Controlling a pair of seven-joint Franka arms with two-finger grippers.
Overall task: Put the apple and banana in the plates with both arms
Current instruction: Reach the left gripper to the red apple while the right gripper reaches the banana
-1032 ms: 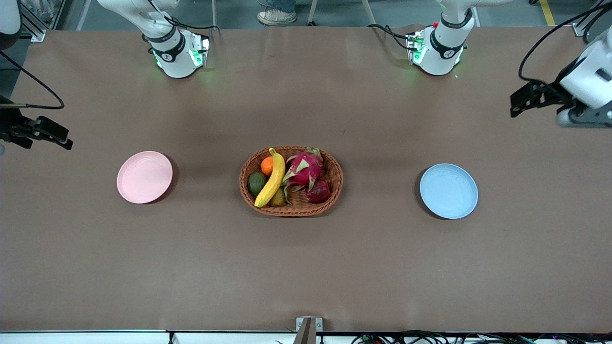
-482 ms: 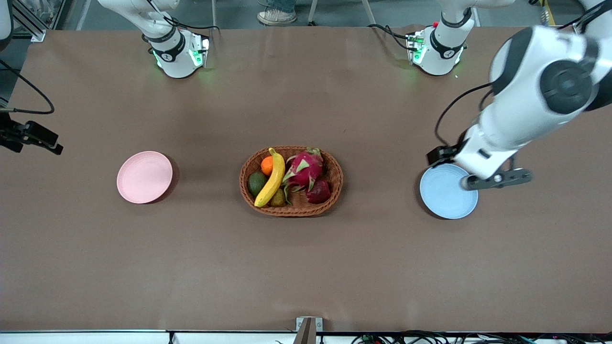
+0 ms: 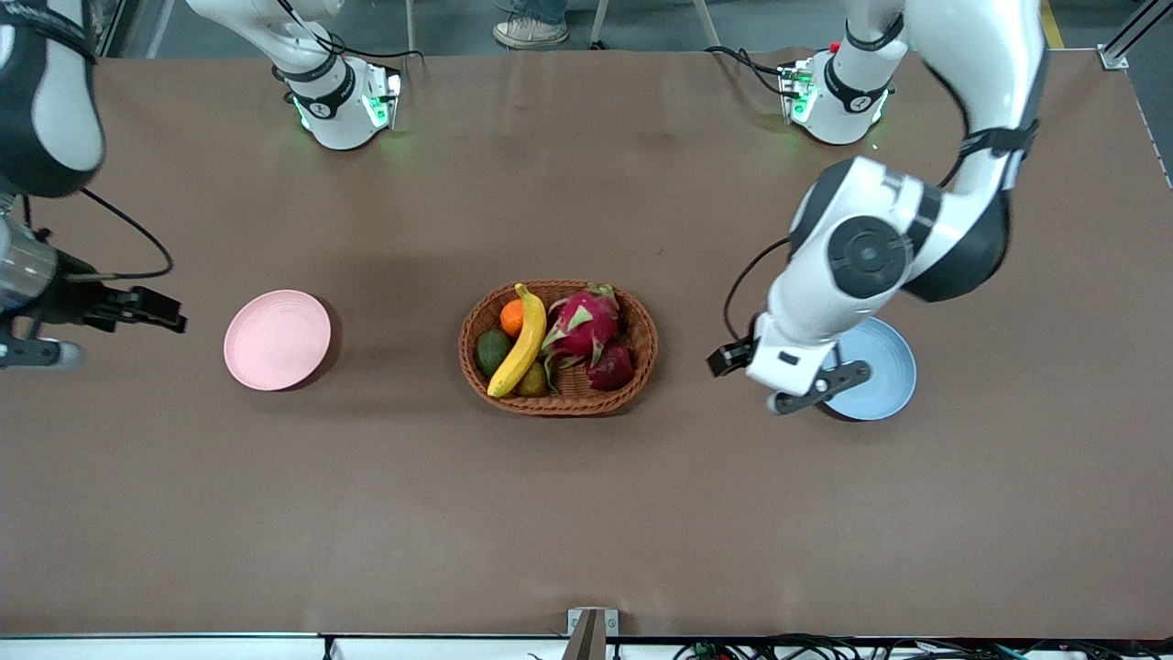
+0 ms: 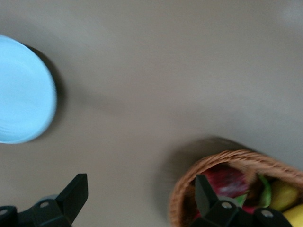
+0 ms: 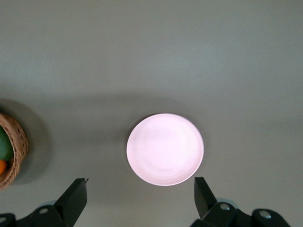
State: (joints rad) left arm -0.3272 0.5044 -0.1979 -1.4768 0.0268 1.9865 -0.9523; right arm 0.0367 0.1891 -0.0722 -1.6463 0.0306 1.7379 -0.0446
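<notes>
The dark red apple [image 3: 611, 367] should go on the blue plate [image 3: 884, 371], so my left gripper should grab the apple by its rounded sides next.
The yellow banana [image 3: 522, 344] and the dark red apple [image 3: 611, 367] lie in the brown wicker basket [image 3: 559, 401] at mid-table. The pink plate [image 3: 277, 339] lies toward the right arm's end, the blue plate [image 3: 884, 371] toward the left arm's end; both are bare. My left gripper [image 3: 730, 358] is open and empty over the table between the basket and the blue plate; its arm covers part of that plate. In the left wrist view my left gripper [image 4: 140, 189] is open. My right gripper [image 3: 137, 307] is open and empty beside the pink plate [image 5: 165, 149]; it also shows in its wrist view [image 5: 140, 189].
The basket also holds a pink dragon fruit [image 3: 582, 323], an orange [image 3: 511, 317] and an avocado [image 3: 492, 351]. The basket's rim shows in the left wrist view [image 4: 227, 158] and in the right wrist view [image 5: 16, 151]. Brown table [image 3: 586, 513] lies all around.
My left arm has swung in from the table's end, across the blue plate, toward the basket. My right gripper has moved in toward the pink plate.
</notes>
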